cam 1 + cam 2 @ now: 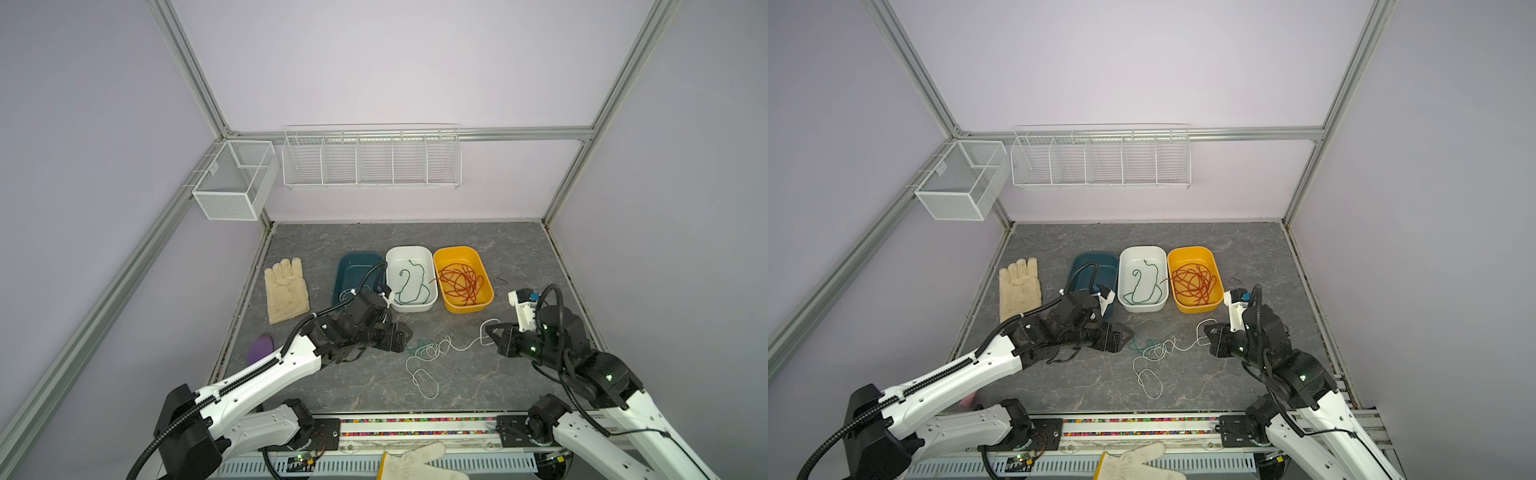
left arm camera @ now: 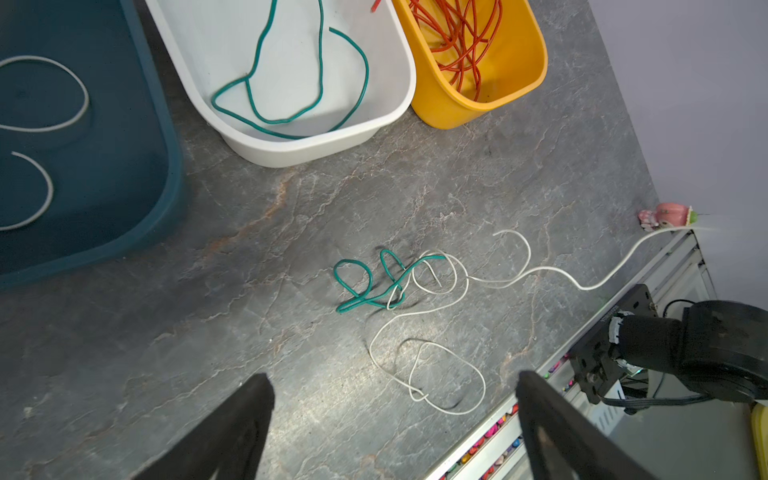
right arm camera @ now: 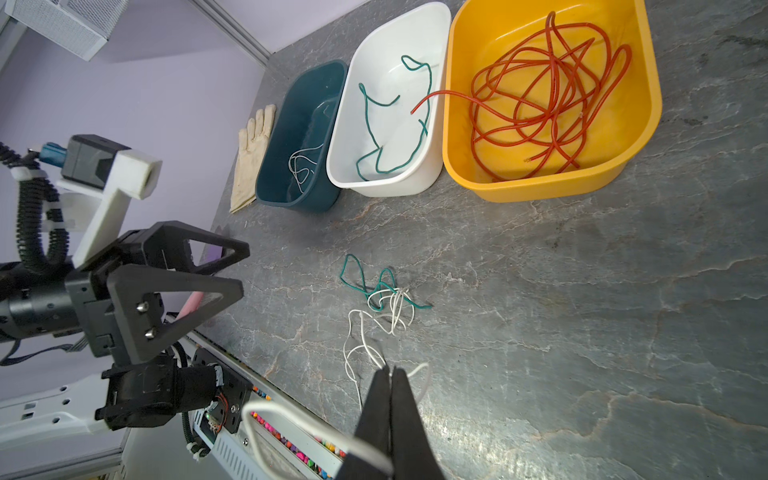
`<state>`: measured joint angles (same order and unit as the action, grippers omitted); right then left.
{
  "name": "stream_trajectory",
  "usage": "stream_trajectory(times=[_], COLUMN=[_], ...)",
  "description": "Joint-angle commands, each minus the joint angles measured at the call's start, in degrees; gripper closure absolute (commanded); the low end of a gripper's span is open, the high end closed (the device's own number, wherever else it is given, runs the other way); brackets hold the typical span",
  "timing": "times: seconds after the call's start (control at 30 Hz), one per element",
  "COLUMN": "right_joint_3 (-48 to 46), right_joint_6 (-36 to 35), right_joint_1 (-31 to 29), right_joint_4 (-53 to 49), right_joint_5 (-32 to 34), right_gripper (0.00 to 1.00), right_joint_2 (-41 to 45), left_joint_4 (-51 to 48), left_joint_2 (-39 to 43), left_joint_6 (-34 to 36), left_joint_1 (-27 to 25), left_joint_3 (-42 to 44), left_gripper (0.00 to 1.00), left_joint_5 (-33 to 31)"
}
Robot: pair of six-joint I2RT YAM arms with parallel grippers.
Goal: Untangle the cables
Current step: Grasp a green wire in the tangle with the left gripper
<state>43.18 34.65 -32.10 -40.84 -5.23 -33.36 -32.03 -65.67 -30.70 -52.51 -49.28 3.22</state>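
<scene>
My left gripper grabs the dark green cable by its outer loop [image 1: 412,350] [image 2: 352,261] next, which leaves the white cable free to untangle.
A short dark green cable [image 1: 417,347] [image 2: 365,282] lies knotted with a long white cable [image 1: 434,352] [image 2: 419,395] on the table, in front of three bins. My right gripper [image 1: 488,331] [image 3: 390,370] is shut on the white cable's right end, well above the table. My left gripper [image 1: 408,332] [image 2: 392,376] stands open just left of the tangle, with nothing between its fingers. Red-orange cables [image 1: 461,284] fill the yellow bin [image 1: 457,250]. Another green cable [image 1: 409,286] lies in the white bin [image 1: 409,249], and white cable pieces [image 2: 54,124] in the teal bin [image 1: 353,266].
A beige glove [image 1: 286,291] and a purple object [image 1: 260,348] lie at the left of the table. Another glove [image 1: 419,461] hangs over the front rail. A wire rack [image 1: 372,158] and a mesh basket [image 1: 235,178] hang on the walls.
</scene>
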Motion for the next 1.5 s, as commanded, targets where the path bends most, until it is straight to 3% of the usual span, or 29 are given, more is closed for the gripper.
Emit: stream_trajectory(times=[0.0,0.47,0.63,0.77,1.2,1.47], right_joint_3=[-1.0,-1.9,-2.4,-2.6,-2.8,-3.1], right_joint_6=[-0.5,-0.7,-0.6,-0.7,-0.7,-0.8], right_joint_1=[-0.4,-0.5,-0.5,-0.5,-0.5,-0.5], right_joint_4=[1.1,1.2,1.6,1.6,1.6,1.4], right_joint_5=[0.0,0.2,0.1,0.2,0.1,0.4], right_gripper=[0.94,0.94,0.94,0.94,0.94,0.94], right_joint_2=[0.6,1.4,1.5,1.5,1.7,2.0], left_joint_4=[1.2,4.1,4.4,5.1,4.2,1.7], left_joint_2=[-3.5,-18.5,-21.8,-24.0,-28.3,-27.5], left_joint_6=[-2.7,-3.6,-3.3,-2.9,-1.1,0.3], left_joint_1=[-1.4,-5.4,-5.4,-5.4,-5.4,-5.4], left_joint_3=[-0.3,-3.3,-4.4,-4.9,-7.6,-8.3], left_gripper=[0.05,0.00,0.06,0.19,0.77,1.00], left_joint_5=[-4.6,-11.6,-12.9,-12.9,-14.1,-14.9])
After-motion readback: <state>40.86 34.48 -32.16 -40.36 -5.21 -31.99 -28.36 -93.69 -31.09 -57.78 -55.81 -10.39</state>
